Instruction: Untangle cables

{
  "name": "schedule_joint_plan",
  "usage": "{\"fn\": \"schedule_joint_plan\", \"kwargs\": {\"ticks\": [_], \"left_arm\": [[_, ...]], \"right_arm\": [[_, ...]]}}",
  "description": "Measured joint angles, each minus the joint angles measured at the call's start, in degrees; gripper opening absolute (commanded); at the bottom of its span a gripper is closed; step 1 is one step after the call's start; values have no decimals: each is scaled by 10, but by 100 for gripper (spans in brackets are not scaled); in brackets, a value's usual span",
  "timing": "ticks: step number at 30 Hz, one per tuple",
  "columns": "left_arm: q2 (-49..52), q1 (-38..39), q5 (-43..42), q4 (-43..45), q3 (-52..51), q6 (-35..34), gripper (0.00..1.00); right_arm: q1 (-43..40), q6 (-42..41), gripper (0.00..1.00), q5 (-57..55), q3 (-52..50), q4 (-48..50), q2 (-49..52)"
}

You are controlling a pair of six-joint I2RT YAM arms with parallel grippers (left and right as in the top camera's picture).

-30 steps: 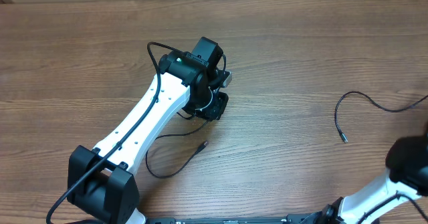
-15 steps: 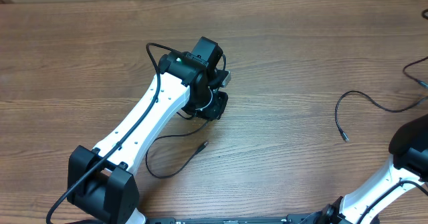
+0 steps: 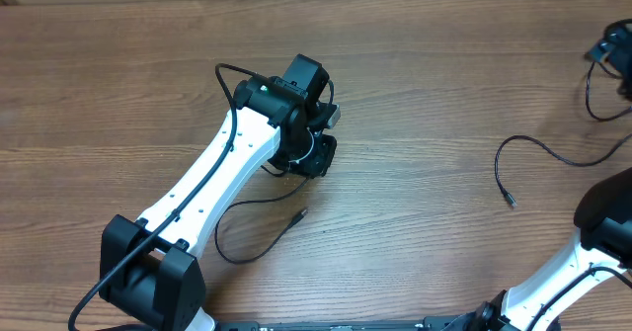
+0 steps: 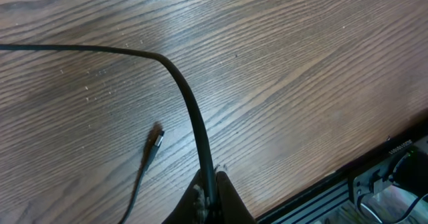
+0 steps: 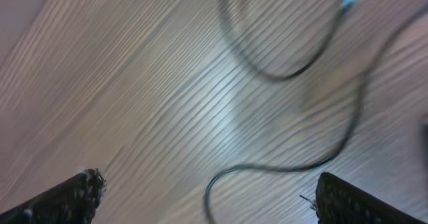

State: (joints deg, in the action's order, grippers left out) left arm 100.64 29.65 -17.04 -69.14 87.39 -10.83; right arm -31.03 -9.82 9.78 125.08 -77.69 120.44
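I should next use my right gripper to grab the thin black cable (image 3: pixel 261 201) along its length beside my left gripper, so my right arm can carry it over to the other cables on the right side of the table.
My left gripper (image 4: pixel 209 196) is shut on a thin black cable (image 4: pixel 189 102) that curves away to the left over the wooden table. Overhead, this gripper (image 3: pixel 314 158) sits mid-table, and the cable's loose loop ends in a small plug (image 3: pixel 301 214) just below it. The cable's own thin plug end (image 4: pixel 156 141) lies beside its held part. My right gripper (image 5: pixel 214 196) is open, with a blurred cable (image 5: pixel 294 167) lying on the table below and nothing between its fingers. Overhead it shows at the far right edge (image 3: pixel 610 46), above another cable (image 3: pixel 568 159).
The table's front edge with a metal rail (image 4: pixel 374 177) runs close behind my left gripper. The left arm (image 3: pixel 212 183) stretches diagonally from the front left. The right arm's elbow (image 3: pixel 607 222) stands at the front right corner.
My right gripper has opened and come into the overhead view at the far right. A cable loop now lies beneath it. The left arm has not moved.
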Motion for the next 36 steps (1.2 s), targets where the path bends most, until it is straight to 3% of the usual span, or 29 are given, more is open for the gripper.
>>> {"fn": "schedule_joint_plan", "kwargs": {"ticks": [10,17,26,36], "left_arm": [[0,0,-2,-11,14,0,4],[-5,0,-7,-67,102,35,4],[-94,-3,-36,-87,163,135,4],[-179,-63,-28,-98,166,176,4]], "right_arm": [[59,101,99,231,0,-120,0],[169,263,98,345,-1,-186,0],[343,437,97,389,-1,-194,0],[443,570,96,440,-1,-194,0]]}}
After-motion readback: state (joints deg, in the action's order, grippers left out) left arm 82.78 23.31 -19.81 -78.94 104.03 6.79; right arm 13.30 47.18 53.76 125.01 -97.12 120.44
